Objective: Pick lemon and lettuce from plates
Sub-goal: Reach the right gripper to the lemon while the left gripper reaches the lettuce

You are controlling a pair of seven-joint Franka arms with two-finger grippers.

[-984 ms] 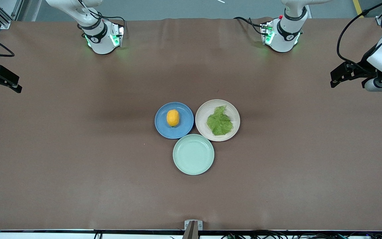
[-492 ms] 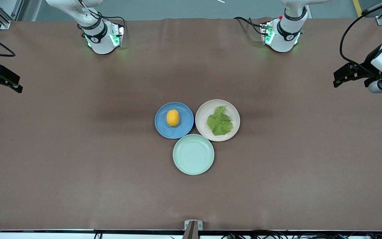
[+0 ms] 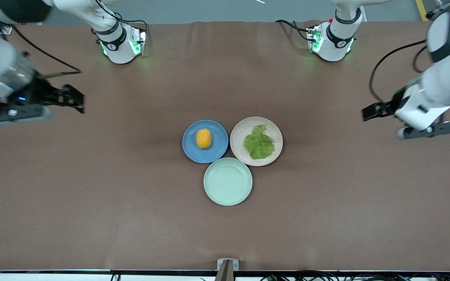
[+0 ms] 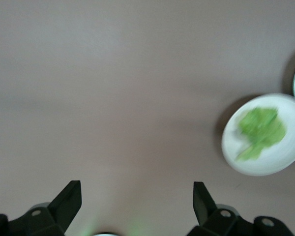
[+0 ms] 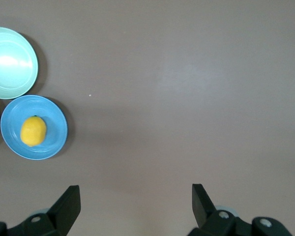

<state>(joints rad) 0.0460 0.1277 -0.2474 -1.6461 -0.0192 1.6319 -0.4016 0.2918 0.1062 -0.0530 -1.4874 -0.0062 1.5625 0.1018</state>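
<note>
I should next grab the lettuce across its middle (image 3: 258, 142) with my left gripper to pick it from the leaf's plate (image 3: 277, 143).
The lemon (image 3: 204, 138) lies on the blue plate (image 3: 191, 150) at mid-table. The lettuce (image 3: 259, 143) lies on the beige-pink plate (image 3: 239, 129) beside it, toward the left arm's end. My right gripper (image 3: 75, 100) is open and empty, up over bare table toward the right arm's end. Its wrist view shows the lemon (image 5: 33, 131) on the blue plate (image 5: 55, 123), well apart from the gripper (image 5: 136, 199). My left gripper (image 3: 368, 112) is open and empty over bare table toward the left arm's end. Its wrist view shows the lettuce (image 4: 260, 130) on its plate (image 4: 280, 163), apart from the gripper (image 4: 136, 199).
An empty mint-green plate (image 3: 228, 181) touches both plates, nearer to the front camera; it also shows in the right wrist view (image 5: 10, 61). Brown table cover (image 3: 92, 187) spreads wide around the plates. The arm bases (image 3: 121, 43) stand along the table's top edge.
Both arms have swung in from the table's ends toward the plates, both grippers now farther over the table. The plates, lemon and lettuce have not moved.
</note>
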